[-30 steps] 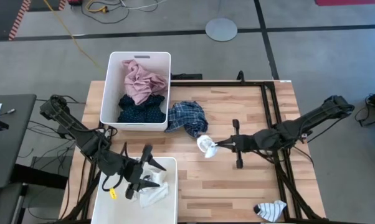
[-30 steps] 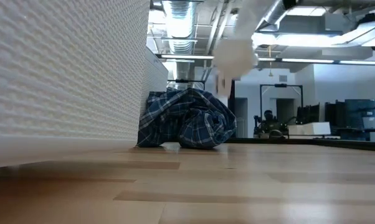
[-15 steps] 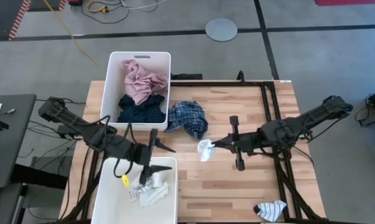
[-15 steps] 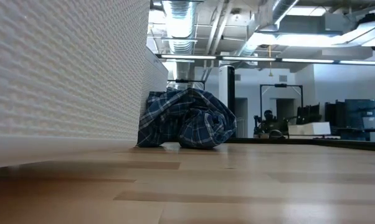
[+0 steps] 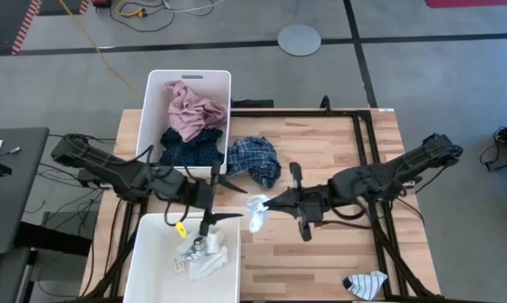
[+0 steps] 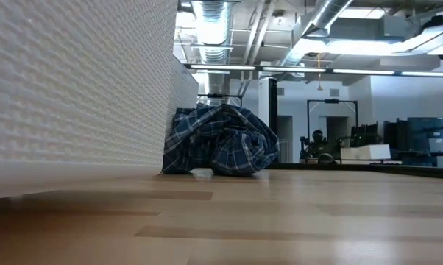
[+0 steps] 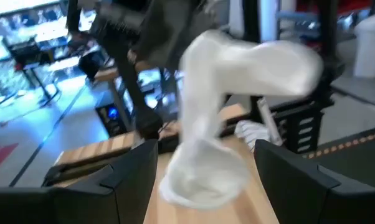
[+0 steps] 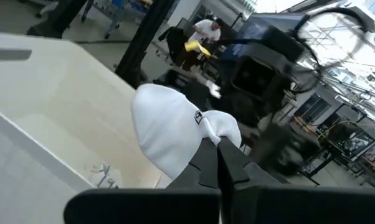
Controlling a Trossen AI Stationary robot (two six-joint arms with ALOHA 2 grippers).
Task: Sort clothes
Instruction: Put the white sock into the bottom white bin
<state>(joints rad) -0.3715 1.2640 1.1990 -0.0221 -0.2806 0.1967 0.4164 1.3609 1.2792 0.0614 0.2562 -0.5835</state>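
The left gripper will next grab the white sock by its loose end [image 5: 258,212]. Then the sock can be sorted into the near white bin [image 5: 144,252].
My right gripper [image 5: 270,203] is shut on a white sock [image 5: 258,212] above the table, just right of the near white bin [image 5: 144,252]. My left gripper [image 5: 234,199] is open above that bin's far right corner. It faces the sock, which shows just ahead of its two fingers in the left wrist view [image 7: 225,106] and does not touch them. More white socks [image 5: 203,252] lie in the near bin. A blue plaid shirt [image 5: 253,160] lies on the table beside the far bin [image 5: 152,126]. That bin holds a pink shirt [image 5: 190,105] and a navy dotted piece [image 5: 186,147]. A striped sock [image 5: 365,284] lies at the near right. My right gripper pinches a bunched part of the white sock [image 8: 215,134] between its two shut fingers [image 8: 228,163]. The fingers come in about level from the table's right. The rest of the sock hangs below and ahead of the fingertips, clear of the table.
In the low view the near bin's wall [image 6: 74,88] fills the left side and the plaid shirt [image 6: 221,140] lies beyond it. A black frame [image 5: 367,160] runs along the table's right part. Bare wood lies between the two arms and the near edge.
My right gripper has carried the white sock toward the table's left edge, to just beside the near bin, and the sock stays hanging clear of the table. My left gripper has moved from over the near bin toward the far and right edges, toward the sock.
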